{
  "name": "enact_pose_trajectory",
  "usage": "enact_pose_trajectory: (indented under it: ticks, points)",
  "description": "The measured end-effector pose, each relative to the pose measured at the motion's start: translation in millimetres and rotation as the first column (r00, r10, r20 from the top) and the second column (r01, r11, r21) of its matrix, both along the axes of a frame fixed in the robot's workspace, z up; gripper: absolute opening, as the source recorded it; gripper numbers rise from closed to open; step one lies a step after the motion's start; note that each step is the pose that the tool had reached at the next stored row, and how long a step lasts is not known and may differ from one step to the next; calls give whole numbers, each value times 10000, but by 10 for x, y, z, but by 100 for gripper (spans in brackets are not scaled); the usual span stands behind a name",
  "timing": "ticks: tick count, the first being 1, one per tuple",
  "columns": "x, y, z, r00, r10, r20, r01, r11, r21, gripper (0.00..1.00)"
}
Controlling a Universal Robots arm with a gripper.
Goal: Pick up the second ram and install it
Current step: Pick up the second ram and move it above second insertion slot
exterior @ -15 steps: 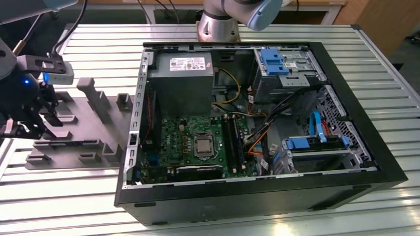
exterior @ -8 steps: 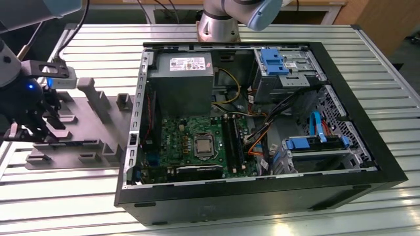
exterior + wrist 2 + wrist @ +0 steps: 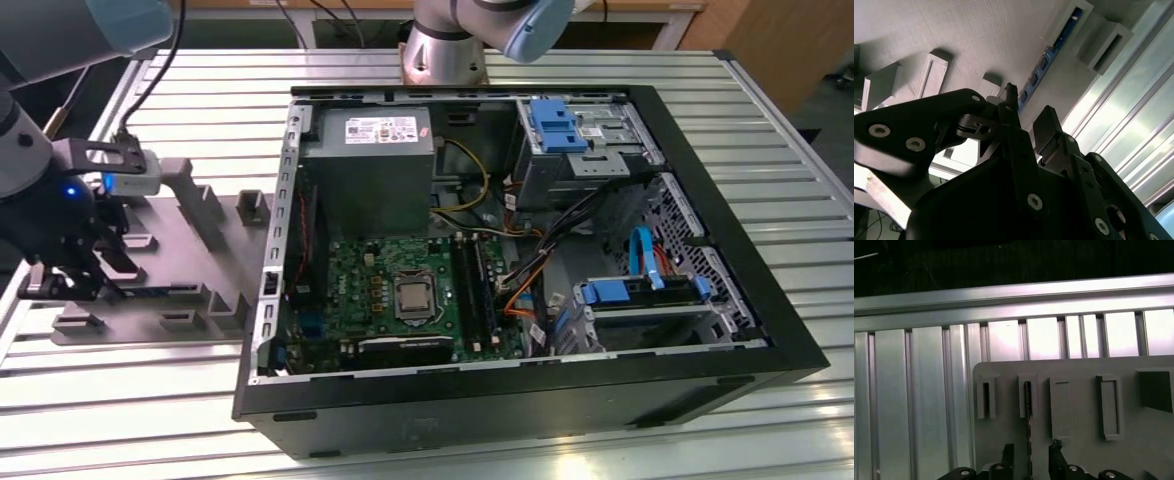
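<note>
The gripper grips the second ram by its bare part clear of the slot [image 3: 1029, 460] next, since the slot's sides hug one end of the ram.
The second ram [image 3: 1028, 412] stands on its edge in a slot of the grey holder fixture [image 3: 1079, 440], seen as a thin dark strip. In the second wrist view the second ram [image 3: 1041, 70] shows as a blue-green strip with small chips. My gripper [image 3: 1031, 452] is open and straddles the stick's near end, one black finger on each side with gaps between. The gripper [image 3: 1029, 112] hovers just above the fixture. In the exterior view the gripper [image 3: 67, 285] hangs over the fixture [image 3: 174, 215] at the exterior view's left, away from the open computer case [image 3: 534, 250].
The case lies open on a slatted aluminium table [image 3: 747, 110], showing the green motherboard [image 3: 387, 290] with black memory slots [image 3: 470, 285], a power supply [image 3: 367, 165], blue drive brackets [image 3: 554, 122] and cables. The fixture has several raised grey blocks [image 3: 207, 205].
</note>
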State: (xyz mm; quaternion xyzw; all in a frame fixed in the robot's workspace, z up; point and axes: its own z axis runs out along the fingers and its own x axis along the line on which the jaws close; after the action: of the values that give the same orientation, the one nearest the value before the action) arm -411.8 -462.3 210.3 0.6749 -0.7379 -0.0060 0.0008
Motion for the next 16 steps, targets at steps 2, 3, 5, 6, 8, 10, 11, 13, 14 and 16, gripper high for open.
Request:
enact_pose_trajectory:
  ticks: [2,3,5,6,8,10,11,13,14,16]
  points:
    - [0,-3,-28,10000,-1,0,1,10000,2,40]
    - [0,-4,-40,10000,-1,1,1,10000,3,40]
    - [0,-5,-58,10000,0,1,0,10000,4,40]
    - [0,-5,-62,10000,0,1,0,10000,4,40]
    - [0,-5,-62,10000,0,0,0,10000,4,40]
    - [0,-5,-63,10000,0,2,0,10000,4,40]
    - [0,-5,-63,10000,0,2,0,10000,5,39]
    - [0,-5,-64,10000,0,3,0,10000,5,32]
    - [0,-5,-65,10000,0,3,0,10000,5,32]
    - [0,-5,-76,10000,0,5,0,10000,7,32]
